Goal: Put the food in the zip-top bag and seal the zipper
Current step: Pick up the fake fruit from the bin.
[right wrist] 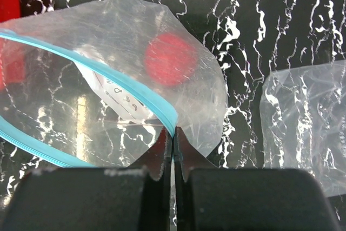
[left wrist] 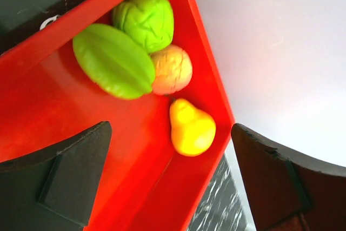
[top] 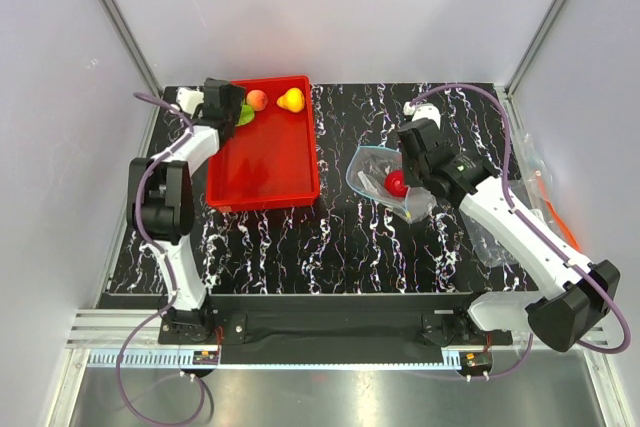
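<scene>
My left gripper grabs the long green piece near one end next, across its width. The green piece's other end stays free to enter the zip-top bag's opening.
My left gripper (left wrist: 170, 179) is open above the far left corner of the red tray (top: 265, 162). Below it lie a yellow pear (left wrist: 191, 128), a pinkish-orange peach (left wrist: 172, 69) and two green pieces (left wrist: 113, 60), (left wrist: 145, 17). The pear (top: 291, 99) and peach (top: 257, 99) also show from above. My right gripper (right wrist: 173, 139) is shut on the light-blue zipper (right wrist: 135, 93) edge of the clear zip-top bag (top: 385, 179), whose mouth stands open. A red apple (right wrist: 170, 58) sits inside the bag, also seen from above (top: 396, 184).
Another sheet of clear plastic (right wrist: 305, 125) lies right of the bag, with an orange-red strip (top: 560, 222) near the table's right edge. White walls close in the black marbled table (top: 340, 237) on three sides.
</scene>
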Robot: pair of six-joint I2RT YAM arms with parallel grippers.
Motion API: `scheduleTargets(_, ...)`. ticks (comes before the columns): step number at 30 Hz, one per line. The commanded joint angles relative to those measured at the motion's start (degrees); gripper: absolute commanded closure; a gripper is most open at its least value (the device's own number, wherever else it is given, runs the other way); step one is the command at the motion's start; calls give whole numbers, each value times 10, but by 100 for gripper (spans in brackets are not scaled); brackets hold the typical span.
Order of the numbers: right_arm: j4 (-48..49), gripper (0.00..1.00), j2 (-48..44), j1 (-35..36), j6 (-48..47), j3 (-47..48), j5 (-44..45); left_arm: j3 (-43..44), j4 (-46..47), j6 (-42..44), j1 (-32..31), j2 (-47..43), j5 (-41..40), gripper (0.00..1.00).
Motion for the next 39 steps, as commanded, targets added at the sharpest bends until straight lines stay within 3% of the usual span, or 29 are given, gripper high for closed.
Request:
scheduleTargets(1,36,100,1,-10,-16,1,-12,28,-24,-37,-5,37,-90,1)
scheduleTargets(9,49,100,9,-28,-19,-2,-36,87,-4,-43,-14,106,-113,1)
scheduleTargets(18,53,100,7,-35,-20,1,-49,202,-46,-71,-16,220,-121,2)
scheduleTargets(23,58,100,6,-39,-22,0,-61,263,-60,-57,-15,266,-138,6)
scheduleTargets(26,61,100,9,-40,-22,-1,-67,255,-44,-50,-16,274,-144,9)
scheduleTargets(32,60,100,8,-40,-22,-6,-72,243,-12,-32,-15,289,-135,28)
scheduleTargets(33,60,100,7,-39,-22,-7,-72,227,3,-19,-15,283,-134,40)
scheduleTargets(35,60,100,5,-40,-20,-11,-73,213,23,-14,-15,275,-130,54)
scheduleTargets(39,56,100,3,-39,-18,-14,-72,158,75,8,-15,219,-125,70)
